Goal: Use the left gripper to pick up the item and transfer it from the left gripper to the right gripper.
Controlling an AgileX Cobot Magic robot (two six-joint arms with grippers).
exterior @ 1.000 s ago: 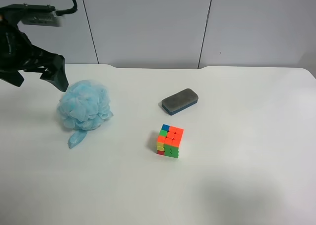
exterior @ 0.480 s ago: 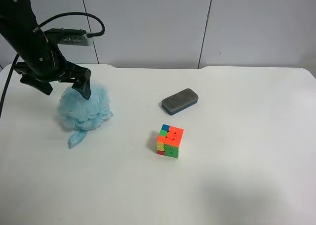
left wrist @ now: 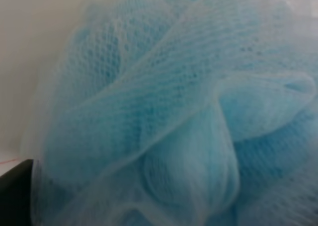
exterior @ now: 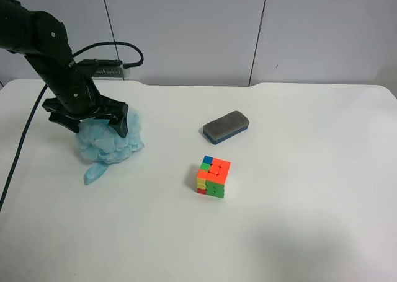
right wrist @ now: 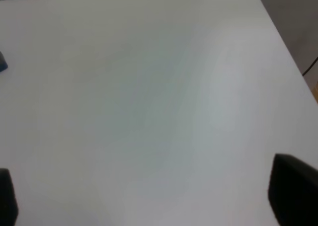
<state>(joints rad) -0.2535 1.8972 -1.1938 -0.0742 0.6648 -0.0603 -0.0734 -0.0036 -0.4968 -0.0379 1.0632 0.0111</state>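
My left gripper needs to grab the bath pouf next by its ruffled mesh body (exterior: pixel 107 141). It can then pass the bath pouf to my right gripper with its short tail (exterior: pixel 93 172) free.
The light-blue mesh bath pouf (exterior: pixel 109 147) lies on the white table at the exterior high view's left, its short tail (exterior: pixel 93 172) pointing toward the front. My left gripper (exterior: pixel 92 124) is pressed down onto the pouf's top, jaws spread wide on either side of it, open. In the left wrist view the pouf (left wrist: pixel 169 107) fills the picture and only one black finger (left wrist: pixel 15 191) shows at a corner. My right gripper (right wrist: pixel 149 186) is open and empty over bare table; it is out of the exterior high view.
A grey-and-blue eraser block (exterior: pixel 226 126) lies mid-table. A multicoloured puzzle cube (exterior: pixel 213 176) stands in front of it. A black cable (exterior: pixel 25 139) trails from the left arm. The table's edge (right wrist: pixel 278 32) shows in the right wrist view.
My left gripper has moved from beyond the pouf's far left side over it and come down onto its top, squashing it slightly. The cube and eraser have not moved.
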